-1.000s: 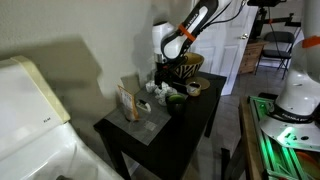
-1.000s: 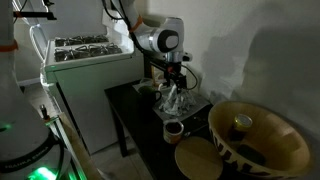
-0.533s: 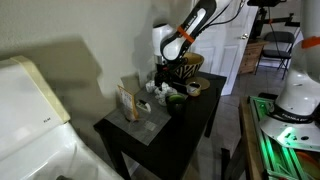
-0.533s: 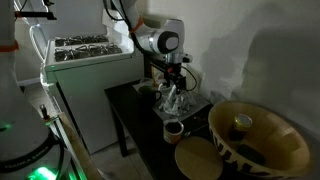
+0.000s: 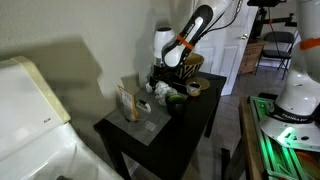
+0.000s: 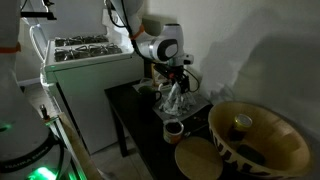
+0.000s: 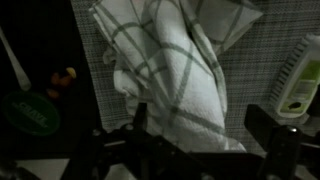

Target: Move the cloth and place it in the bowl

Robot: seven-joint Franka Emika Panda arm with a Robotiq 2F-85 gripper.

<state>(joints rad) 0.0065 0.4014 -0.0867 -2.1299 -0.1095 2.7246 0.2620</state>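
Observation:
It isn't time to close on the cloth's fold yet: my gripper's open fingers stop above the fold in the wrist view and bare mat shows beneath, so my gripper should first go lower.
The cloth (image 7: 170, 80) is white with green checks and lies bunched on a grey woven mat (image 7: 262, 50) in the wrist view. It shows in both exterior views (image 6: 172, 99) (image 5: 163, 89) as a pale heap on the dark side table (image 5: 175, 125). My gripper (image 7: 205, 128) is open, one finger on each side of the cloth. It stands right over the heap (image 6: 172, 83). The bowl (image 6: 240, 155) is large, tan and dark-patterned, close to one exterior camera; it also shows behind the arm (image 5: 192, 63).
A white scrub brush with a green label lies on the mat, a dark green lid (image 7: 30, 112) off it on the other side of the cloth. A small cup (image 6: 174, 130) and a round wooden disc (image 6: 197, 158) sit near the bowl. A box (image 5: 127, 102) stands on the table's far end.
The arm has shifted slightly above the cloth; the cloth stays on the mat.

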